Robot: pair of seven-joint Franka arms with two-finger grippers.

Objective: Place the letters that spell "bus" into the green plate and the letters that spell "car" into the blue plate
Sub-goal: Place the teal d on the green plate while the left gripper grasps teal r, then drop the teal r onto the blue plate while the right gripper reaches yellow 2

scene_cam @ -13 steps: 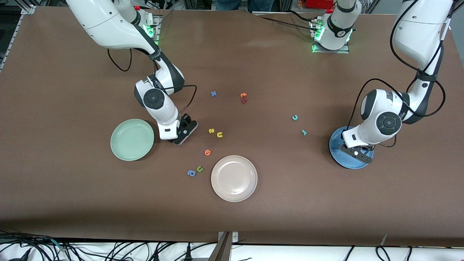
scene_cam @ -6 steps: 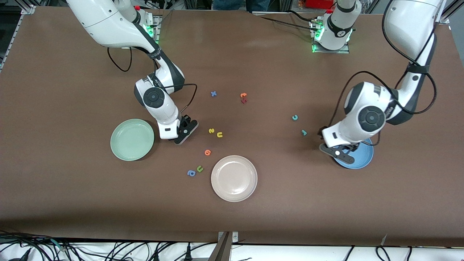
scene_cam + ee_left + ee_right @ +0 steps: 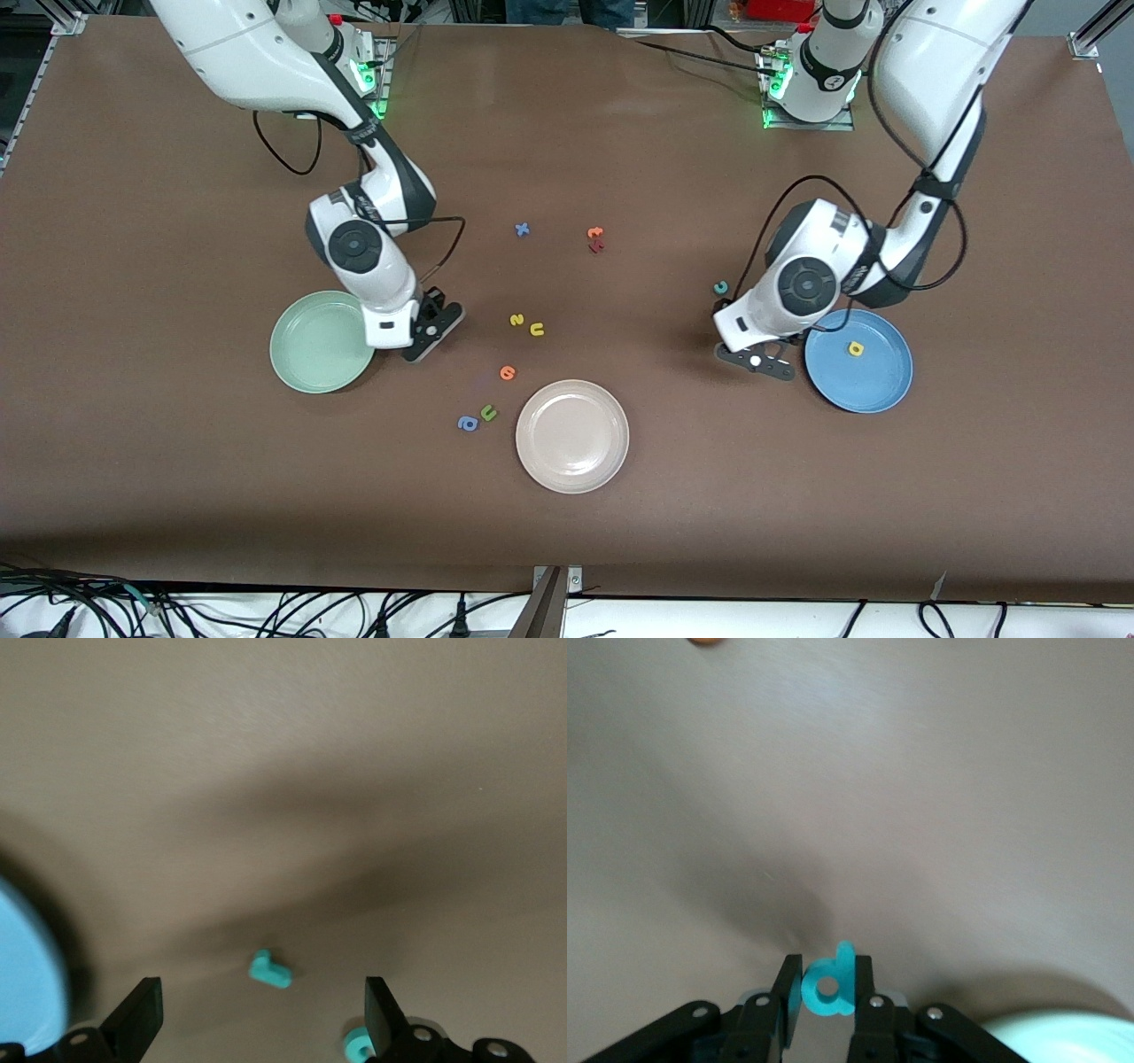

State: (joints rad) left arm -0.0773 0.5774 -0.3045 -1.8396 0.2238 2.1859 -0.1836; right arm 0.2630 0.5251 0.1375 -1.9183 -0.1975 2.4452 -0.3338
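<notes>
My left gripper grabs the teal r by its stem [image 3: 275, 975] next, as it lies on the table just ahead of my open fingers.
My right gripper [image 3: 431, 326] is shut on the teal b [image 3: 830, 983], just beside the pale green plate [image 3: 314, 346], whose rim [image 3: 1063, 1035] shows in the right wrist view. The yellow s [image 3: 516, 320] and yellow u [image 3: 536, 330] lie together mid-table. My left gripper [image 3: 755, 361] hangs open next to the blue plate [image 3: 873, 381], which holds the yellow a [image 3: 855, 348]. The thin teal r [image 3: 269, 970] lies on the table between its spread fingers, hidden by the arm in the front view. The teal c [image 3: 721, 286] lies close by.
A beige-white plate [image 3: 572, 461] stands nearer the front camera, mid-table. An orange round letter [image 3: 507, 372], a green u [image 3: 488, 412] and a blue a [image 3: 467, 424] lie beside it. A blue x [image 3: 522, 229] and two orange-red letters [image 3: 595, 239] lie toward the bases.
The left gripper opened, left the yellow a in the blue plate and swung off it to over the teal r. The right gripper shut on the teal b and shifted toward the green plate.
</notes>
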